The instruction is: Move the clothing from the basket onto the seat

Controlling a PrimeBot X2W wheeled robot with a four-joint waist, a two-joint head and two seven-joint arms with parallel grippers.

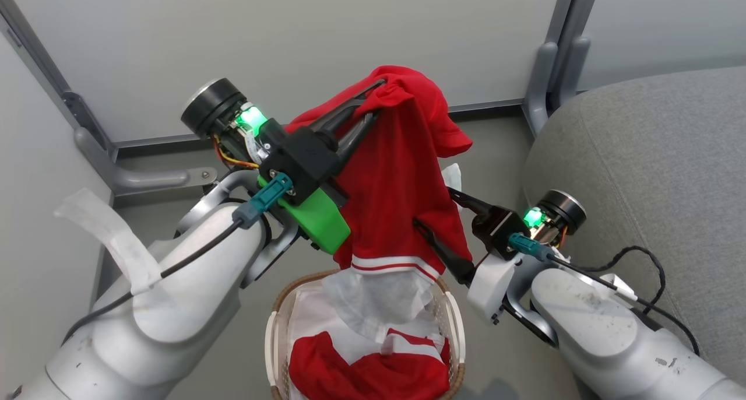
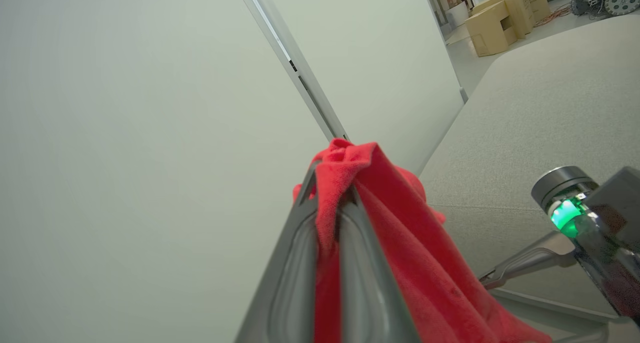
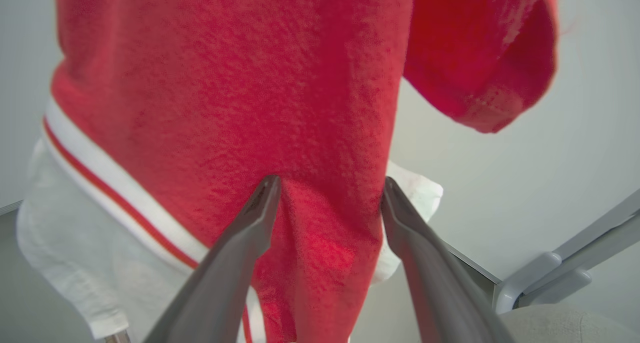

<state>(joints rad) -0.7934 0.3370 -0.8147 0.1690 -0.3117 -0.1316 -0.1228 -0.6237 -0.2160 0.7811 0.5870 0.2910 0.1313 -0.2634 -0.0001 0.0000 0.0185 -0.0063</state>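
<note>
The right gripper grabs the red clothing by its side edge near the striped hem point(image 1: 451, 231) next, to move the red clothing onto the seat point(image 1: 641, 155).
A red piece of clothing point(image 1: 402, 172) with a white-striped hem hangs in the air above the basket point(image 1: 278, 330). My left gripper point(image 1: 379, 91) is shut on its bunched top; in the left wrist view the fingers point(image 2: 360, 263) pinch the red cloth point(image 2: 400, 243). My right gripper point(image 1: 432, 209) stands open at the garment's lower right edge, and in the right wrist view point(image 3: 330, 183) a fold of the red fabric point(image 3: 250, 83) lies between its spread fingers. More red clothing point(image 1: 361, 376) lies in the basket. The grey seat point(image 1: 641, 155) is to the right.
Pale wall panels with grey metal posts and feet point(image 1: 145, 178) stand behind. A black cable point(image 1: 653, 272) runs from my right arm over the seat's edge. Cardboard boxes point(image 2: 500, 18) sit far off beyond the seat point(image 2: 525, 133). White cloth point(image 1: 326, 324) lines the basket.
</note>
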